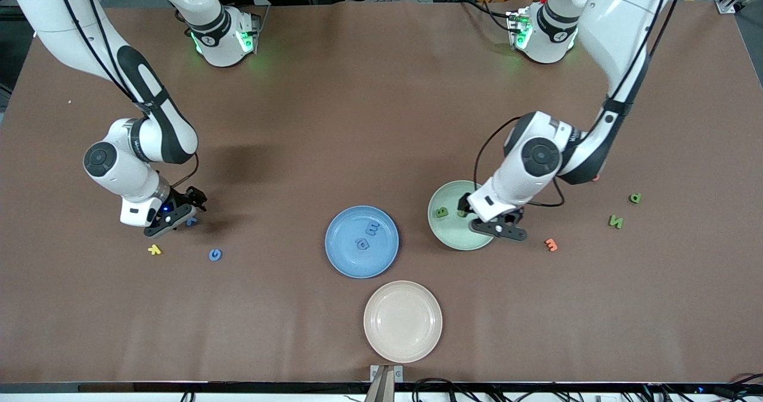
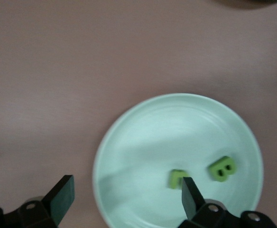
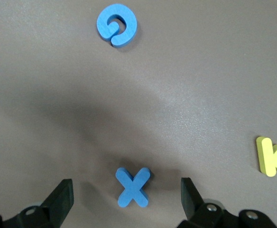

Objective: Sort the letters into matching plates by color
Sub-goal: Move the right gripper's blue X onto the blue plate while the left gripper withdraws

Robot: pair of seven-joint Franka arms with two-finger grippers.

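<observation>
The blue X [image 1: 191, 220] [image 3: 133, 186] has fingers low on either side of it, so my right gripper needs to close on it. Closing now would hold it.
My left gripper [image 1: 483, 217] hangs open just over the pale green plate [image 1: 446, 235]. Two green letters lie in that plate, a B [image 1: 441, 212] and one half hidden by the fingers [image 1: 462, 213]. In the left wrist view the open gripper [image 2: 127, 199] holds nothing above the plate [image 2: 176, 123], with the B [image 2: 222, 168] and the second letter [image 2: 178, 178] by one fingertip. The blue plate [image 1: 337, 259] holds two blue letters [image 1: 373, 229] [image 1: 362, 244]. My right gripper [image 3: 125, 197] is open, straddling a blue X [image 3: 133, 186] on the table; a blue G [image 3: 116, 24] lies beside it.
Two green letters [image 1: 635, 198] [image 1: 616, 222] and an orange letter [image 1: 551, 245] lie toward the left arm's end. A yellow K [image 1: 154, 249] sits near the right gripper [image 1: 179, 212] and the blue G [image 1: 215, 254]. A cream plate [image 1: 375, 342] stands nearest the front camera.
</observation>
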